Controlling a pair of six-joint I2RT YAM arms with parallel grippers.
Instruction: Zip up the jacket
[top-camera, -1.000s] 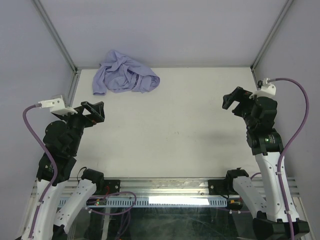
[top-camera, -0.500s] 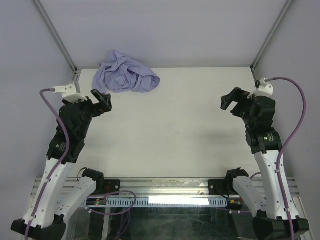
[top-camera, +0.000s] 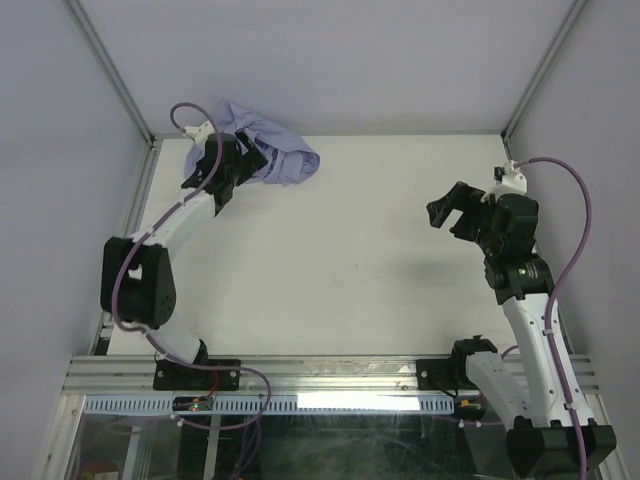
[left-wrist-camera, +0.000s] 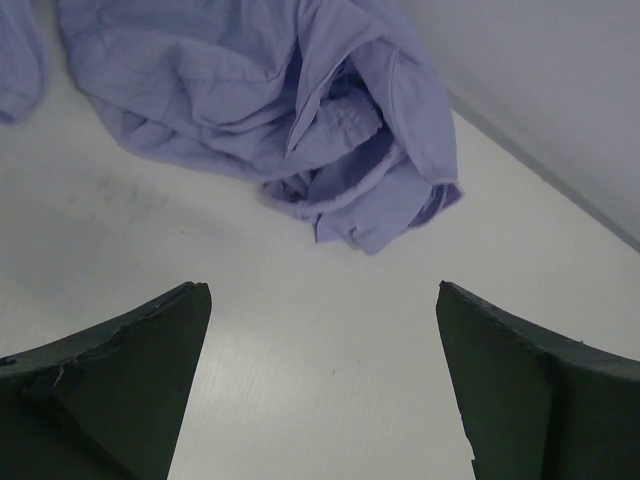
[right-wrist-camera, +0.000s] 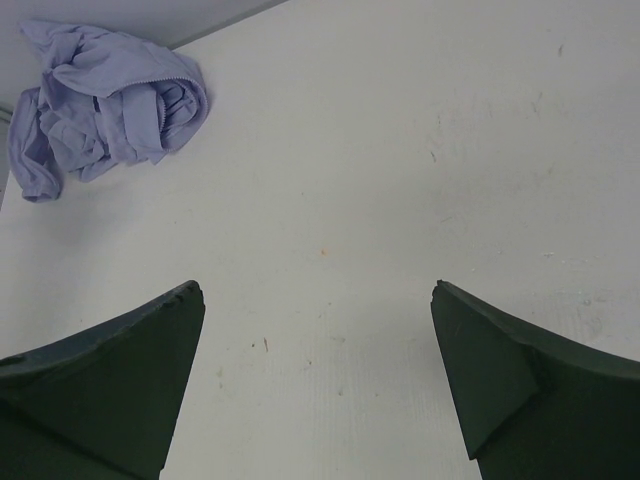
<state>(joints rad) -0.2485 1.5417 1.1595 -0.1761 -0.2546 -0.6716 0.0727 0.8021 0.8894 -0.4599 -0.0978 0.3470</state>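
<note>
My left gripper is going to grip the jacket next by a fold (top-camera: 286, 175) (left-wrist-camera: 362, 207) in the heap. The jacket lies bunched up at the far left of the table and needs to be brought to the middle and spread out for zipping.
The jacket (top-camera: 288, 157) is a crumpled lavender heap in the back left corner of the white table (top-camera: 350, 250). My left arm reaches out to it, and my left gripper (top-camera: 240, 155) hangs open over its near left part. In the left wrist view the jacket (left-wrist-camera: 250, 100) lies just beyond my open left gripper (left-wrist-camera: 320, 290), with bare table between the fingers. My right gripper (top-camera: 442, 210) is open above the right side of the table, far from the jacket. The right wrist view has the jacket (right-wrist-camera: 110, 100) small at the top left, and my right gripper (right-wrist-camera: 315, 290) holds nothing.
Grey walls close in the table at the back and on both sides, with metal frame posts (top-camera: 112, 75) in the corners. A metal rail (top-camera: 320, 372) runs along the near edge by the arm bases.
My left arm has stretched from the near left of the table out to the jacket in the back corner. My right gripper has drifted slightly left. Both stayed open.
</note>
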